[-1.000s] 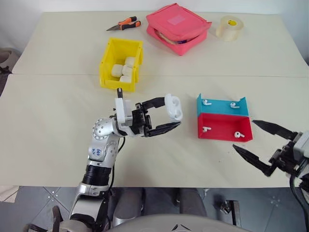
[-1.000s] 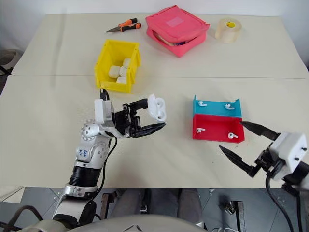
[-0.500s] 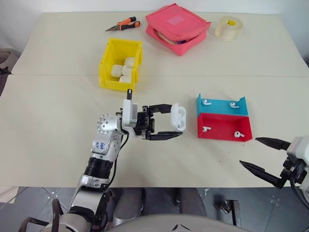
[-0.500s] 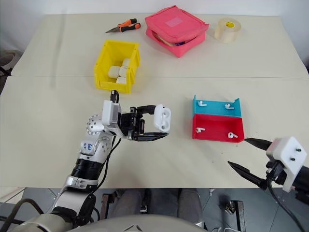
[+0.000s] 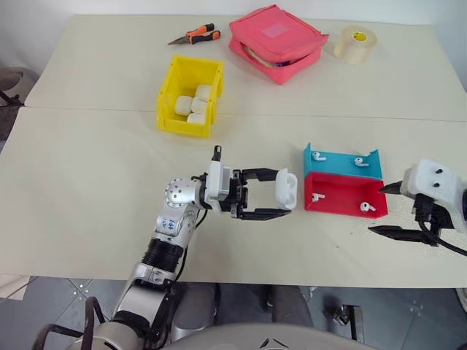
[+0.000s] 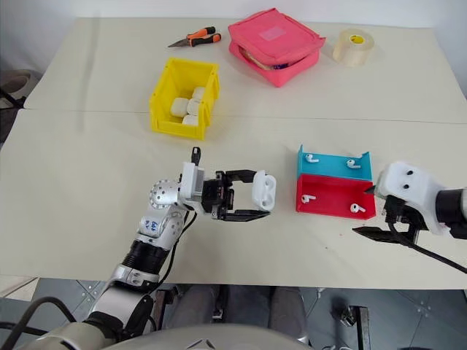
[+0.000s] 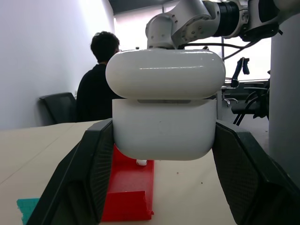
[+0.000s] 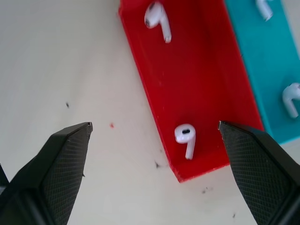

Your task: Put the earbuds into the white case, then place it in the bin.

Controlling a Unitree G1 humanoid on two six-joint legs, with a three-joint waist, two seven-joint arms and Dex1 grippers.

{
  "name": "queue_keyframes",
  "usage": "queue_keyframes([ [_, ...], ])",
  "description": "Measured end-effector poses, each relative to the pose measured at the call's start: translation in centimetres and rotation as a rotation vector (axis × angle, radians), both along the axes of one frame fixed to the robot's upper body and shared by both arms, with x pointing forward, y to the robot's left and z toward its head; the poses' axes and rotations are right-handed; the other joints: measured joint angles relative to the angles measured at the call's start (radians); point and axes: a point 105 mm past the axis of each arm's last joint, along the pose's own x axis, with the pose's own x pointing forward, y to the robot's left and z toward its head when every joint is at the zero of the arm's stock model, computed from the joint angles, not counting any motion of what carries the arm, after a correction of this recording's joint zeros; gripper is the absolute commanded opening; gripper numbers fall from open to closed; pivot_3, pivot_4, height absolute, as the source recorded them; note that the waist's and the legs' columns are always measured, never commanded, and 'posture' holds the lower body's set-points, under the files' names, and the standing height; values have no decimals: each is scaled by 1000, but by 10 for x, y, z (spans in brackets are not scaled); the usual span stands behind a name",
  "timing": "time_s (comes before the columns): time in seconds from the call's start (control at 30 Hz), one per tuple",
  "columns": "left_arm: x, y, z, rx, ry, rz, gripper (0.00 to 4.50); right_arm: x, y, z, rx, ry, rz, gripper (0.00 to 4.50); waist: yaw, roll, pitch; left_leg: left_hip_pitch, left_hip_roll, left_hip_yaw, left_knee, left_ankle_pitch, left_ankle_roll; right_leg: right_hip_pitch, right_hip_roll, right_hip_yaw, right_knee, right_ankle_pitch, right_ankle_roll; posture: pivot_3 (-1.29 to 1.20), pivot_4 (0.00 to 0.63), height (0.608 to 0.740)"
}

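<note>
My right gripper's fingers stop above the red tray [image 8: 197,84], short of the near earbud, so closing now would miss. It should move down about 4 cm and about 4 cm across toward that earbud, before closing on it.
My left gripper [image 6: 261,194] is shut on the white case [image 5: 286,189] and holds it above the table, just left of the trays. In the left wrist view the case [image 7: 164,108] sits between both fingers with its lid on top. Two earbuds [image 5: 316,197] [image 5: 363,207] lie in the red tray [image 5: 343,205], and two more [image 5: 316,154] [image 5: 357,160] lie in the blue tray [image 5: 343,166]. My right gripper [image 5: 377,210] is open and tipped down at the red tray's near right corner, with one earbud [image 8: 185,138] just ahead, still beyond its fingertips. The yellow bin [image 5: 184,128] stands behind and holds several white cases.
A pink pouch [image 5: 276,42], a tape roll [image 5: 355,44] and orange-handled cutters [image 5: 193,35] lie along the table's far edge. Both trays stand one behind the other on the right. A seated person [image 7: 101,84] shows beyond the table in the left wrist view.
My left gripper has carried the case a little right, toward the trays. The right gripper has turned and tipped down at the red tray's right end.
</note>
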Motion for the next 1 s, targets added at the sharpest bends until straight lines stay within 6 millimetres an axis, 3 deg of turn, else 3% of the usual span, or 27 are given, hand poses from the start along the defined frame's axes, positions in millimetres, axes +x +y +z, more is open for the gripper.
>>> queue_keyframes([
  [0.3,-1,-4,-4,7,13,14,2771,24,-1,-12,-73,-19,76,4500,-15,0,0,0,1,-2,1,0,-1,0,0,0,0,0,0,0,150,740],
  [0.43,-1,-5,-4,7,16,16,2771,27,-3,-19,-96,-11,94,3588,-15,0,0,0,1,-2,2,0,-1,0,0,-1,1,0,0,0,150,740],
  [0.57,-1,-5,-4,8,17,18,2771,30,-6,-26,-111,-5,105,2193,-15,0,0,-1,1,-2,3,-1,-1,0,0,-1,1,0,0,0,150,740],
  [1.0,0,-6,-2,8,10,15,2771,37,-4,-35,-135,-14,130,2193,-15,1,0,-1,1,-2,3,-1,-1,0,0,-1,1,0,0,0,150,740],
])
